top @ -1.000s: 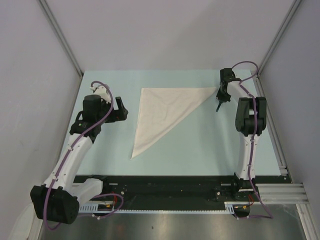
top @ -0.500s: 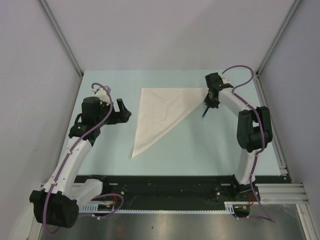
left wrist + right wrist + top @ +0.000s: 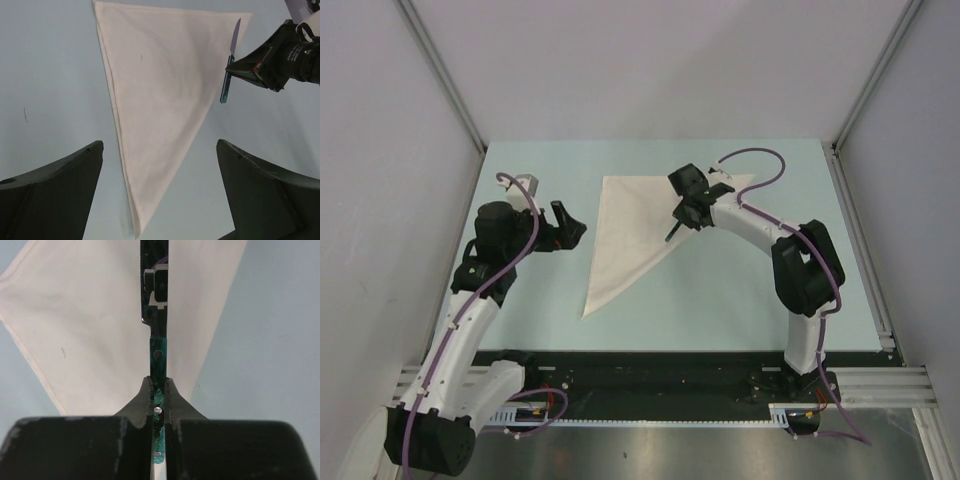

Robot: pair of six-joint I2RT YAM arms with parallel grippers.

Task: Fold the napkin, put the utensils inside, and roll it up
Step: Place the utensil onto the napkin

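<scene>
I should lower the knife [image 3: 673, 231] with my right gripper before I let go. The knife is above the napkin near the napkin's slanted edge, and it would drop onto the cloth from several centimetres up if I opened now.
The napkin [image 3: 638, 222] lies flat, folded into a cream triangle; it also fills much of the left wrist view as napkin [image 3: 160, 85] and sits under the knife in the right wrist view as napkin [image 3: 85, 325]. My right gripper [image 3: 686, 210] is shut on the knife's dark bluish-green handle. The knife [image 3: 673, 231] hangs over the napkin's slanted right edge. From the left wrist, the knife [image 3: 229, 65] and right gripper [image 3: 239, 69] show at upper right. The right gripper [image 3: 158, 390] clamps the knife [image 3: 157, 352], blade pointing away. My left gripper [image 3: 567, 222] stands open left of the napkin, and between its fingers this left gripper [image 3: 159, 145] holds nothing.
The light blue mat [image 3: 740, 290] covers the table. Grey walls with metal posts [image 3: 440, 70] close in the left, right and back. A black rail [image 3: 660, 372] with the arm bases runs along the near edge.
My right arm has swung left with the knife, from beside the napkin's back right corner to over its slanted edge. The left arm has shifted slightly, gripper still open.
</scene>
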